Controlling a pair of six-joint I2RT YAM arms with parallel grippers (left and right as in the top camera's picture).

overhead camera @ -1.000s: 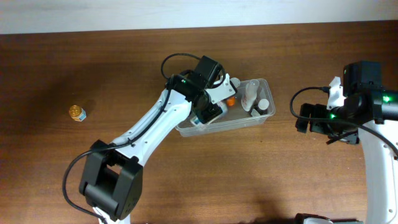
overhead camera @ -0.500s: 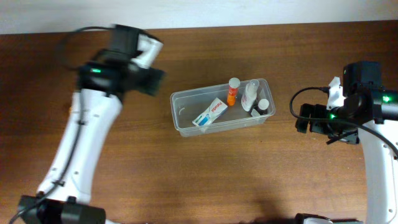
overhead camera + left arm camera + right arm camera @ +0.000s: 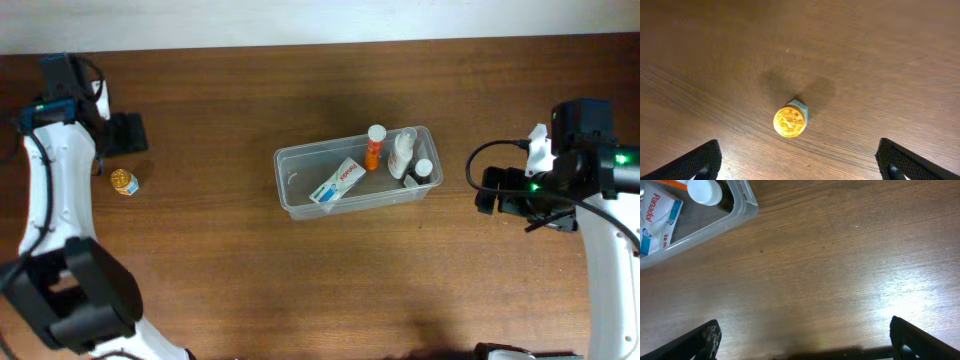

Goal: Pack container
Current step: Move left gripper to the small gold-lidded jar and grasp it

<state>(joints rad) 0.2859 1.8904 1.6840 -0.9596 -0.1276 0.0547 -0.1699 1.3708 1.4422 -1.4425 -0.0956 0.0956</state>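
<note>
The small jar needs to be packed into the clear plastic container (image 3: pixel 293 205), so my left gripper should grab it by its labeled body (image 3: pixel 129 187) next.
The clear plastic container (image 3: pixel 293 205) sits mid-table and holds a white Panadol box (image 3: pixel 337 182), an orange bottle (image 3: pixel 373 146), a white bottle (image 3: pixel 401 150) and a small dark bottle (image 3: pixel 423 170). Its corner also shows in the right wrist view (image 3: pixel 742 211). A small jar with a gold lid (image 3: pixel 124 182) stands on the table at far left; it also shows in the left wrist view (image 3: pixel 789 120). My left gripper (image 3: pixel 118 135) is open and empty, just above the jar. My right gripper (image 3: pixel 488 190) is open and empty, right of the container.
The wooden table (image 3: pixel 300 280) spans the view. A pale wall runs along the far edge (image 3: pixel 300 20). Black cables loop beside the right arm (image 3: pixel 500 150).
My left arm has swung from over the container to the far left, above the gold-lidded jar, leaving the Panadol box in the container. The right arm has not moved.
</note>
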